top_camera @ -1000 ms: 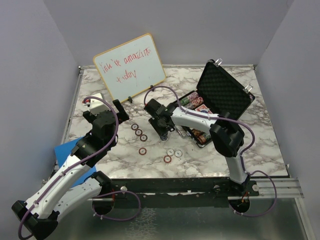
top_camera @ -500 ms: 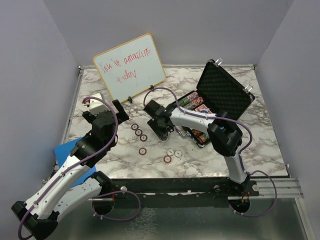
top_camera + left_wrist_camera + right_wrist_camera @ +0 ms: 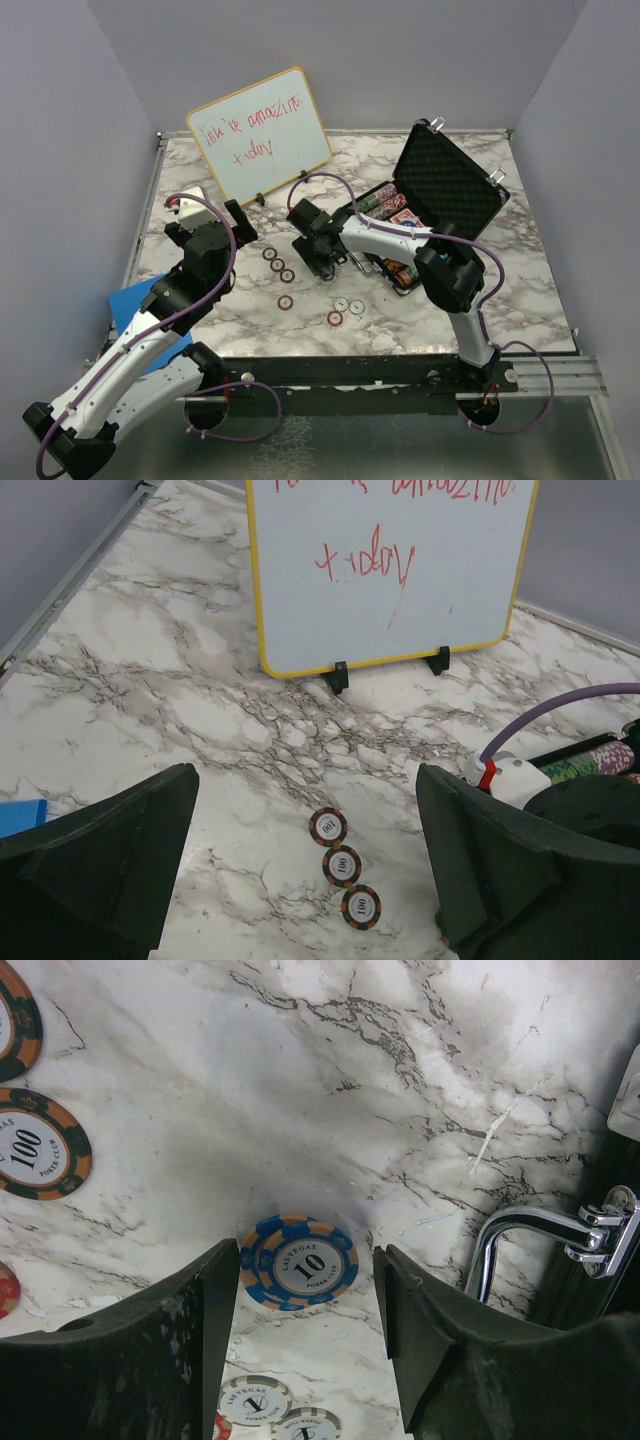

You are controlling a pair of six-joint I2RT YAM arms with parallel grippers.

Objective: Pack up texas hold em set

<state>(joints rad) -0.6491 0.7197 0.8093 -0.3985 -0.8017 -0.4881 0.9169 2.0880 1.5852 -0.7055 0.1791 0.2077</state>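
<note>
The robot's right gripper next needs to pack the short stack of chips into the black briefcase, so it should pick up the stack by its blue-and-orange rim (image 3: 249,1263).
The black briefcase (image 3: 452,190) stands open at the back right, with rows of chips (image 3: 385,200) and red cards in its tray. My right gripper (image 3: 305,1285) is open and low over the marble. A short stack of blue "10" chips (image 3: 300,1262) lies flat between its fingers, against the left finger (image 3: 205,1310). Three brown "100" chips (image 3: 341,865) lie in a diagonal row below my left gripper (image 3: 308,820), which is wide open and holds nothing. More loose chips (image 3: 348,305) lie toward the near edge.
The wood-framed whiteboard (image 3: 260,135) stands at the back left on two black feet. The briefcase's silver handle (image 3: 520,1235) is just right of my right gripper. Two white chips (image 3: 254,1400) lie near it. A blue sheet (image 3: 130,300) sits under the left arm.
The right gripper's jaws have spread wider and the arm has edged slightly left. The left arm has not moved.
</note>
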